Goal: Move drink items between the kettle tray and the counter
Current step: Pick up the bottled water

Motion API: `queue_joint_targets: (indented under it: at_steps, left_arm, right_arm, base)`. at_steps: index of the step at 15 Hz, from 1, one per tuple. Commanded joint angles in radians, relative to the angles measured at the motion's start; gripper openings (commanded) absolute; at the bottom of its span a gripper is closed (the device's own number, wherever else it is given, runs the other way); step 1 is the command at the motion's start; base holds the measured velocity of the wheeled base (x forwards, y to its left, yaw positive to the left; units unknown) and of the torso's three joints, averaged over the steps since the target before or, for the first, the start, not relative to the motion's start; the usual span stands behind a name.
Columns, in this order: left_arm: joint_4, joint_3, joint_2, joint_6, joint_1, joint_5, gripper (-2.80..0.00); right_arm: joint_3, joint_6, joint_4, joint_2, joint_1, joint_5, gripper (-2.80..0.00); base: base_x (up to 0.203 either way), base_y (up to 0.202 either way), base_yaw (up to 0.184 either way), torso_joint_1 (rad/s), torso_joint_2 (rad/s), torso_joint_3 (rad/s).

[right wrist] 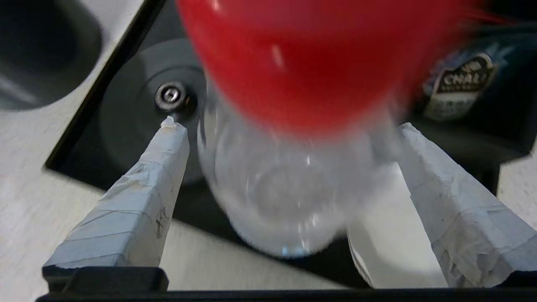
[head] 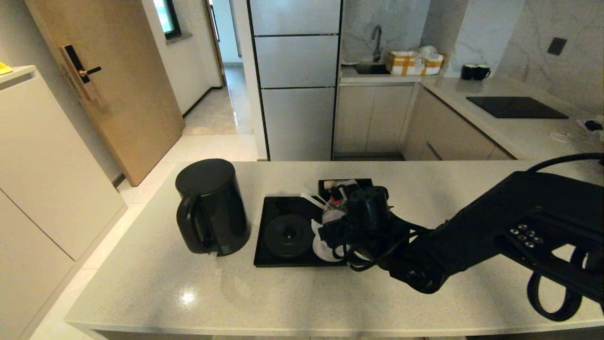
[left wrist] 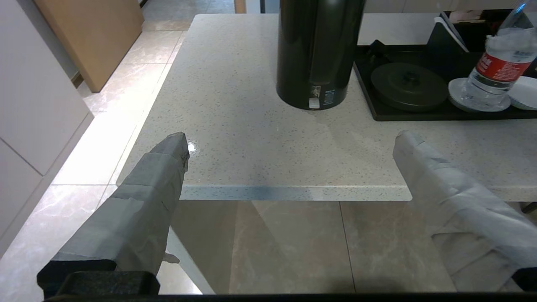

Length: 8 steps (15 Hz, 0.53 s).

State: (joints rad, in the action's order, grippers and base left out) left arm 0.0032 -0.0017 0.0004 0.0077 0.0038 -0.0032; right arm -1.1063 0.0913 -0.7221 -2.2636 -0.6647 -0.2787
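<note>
The right gripper isn't ready to close on the bottle yet: its fingers reach only the bottle's upper body (head: 332,216), below its red cap (head: 335,201), so the gripper should move about 3 cm toward the bottle and lower about 1 cm first.
A clear water bottle (left wrist: 495,71) with a red-and-white label stands on a white saucer (left wrist: 459,100) on the glossy black kettle tray (left wrist: 419,115). My right gripper (right wrist: 288,125) hangs over that bottle (right wrist: 285,188), open, with one finger on each side of it and a gap to each. In the head view the right arm reaches in from the right, and its gripper (head: 337,212) covers most of the bottle (head: 331,216) on the tray (head: 273,208). My left gripper (left wrist: 292,140) is open and holds nothing, parked off the front edge of the counter (left wrist: 251,138).
A black kettle (head: 212,208) stands on the counter (head: 236,283) just left of the tray. The round kettle base (head: 288,235) sits on the tray's left half, and a black compartment box (head: 361,183) at its back. A second saucer (left wrist: 524,92) lies beside the bottle.
</note>
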Motion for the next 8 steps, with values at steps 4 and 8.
queue_joint_targets:
  at_steps: [4, 8]
  left_arm:
    - [0.0, 0.0, 0.0, 0.0, 0.001, 0.0, 0.0]
    - [-0.002, 0.0, 0.0, -0.002, 0.0, 0.0, 0.0]
  right_arm:
    - [-0.125, -0.001, 0.002, -0.114, 0.004, -0.062, 0.0]
    - [-0.147, -0.015, 0.001, -0.125, 0.023, -0.103, 0.0]
  base:
    - [0.0, 0.0, 0.0, 0.0, 0.0, 0.0]
    - [0.0, 0.0, 0.0, 0.0, 0.0, 0.0]
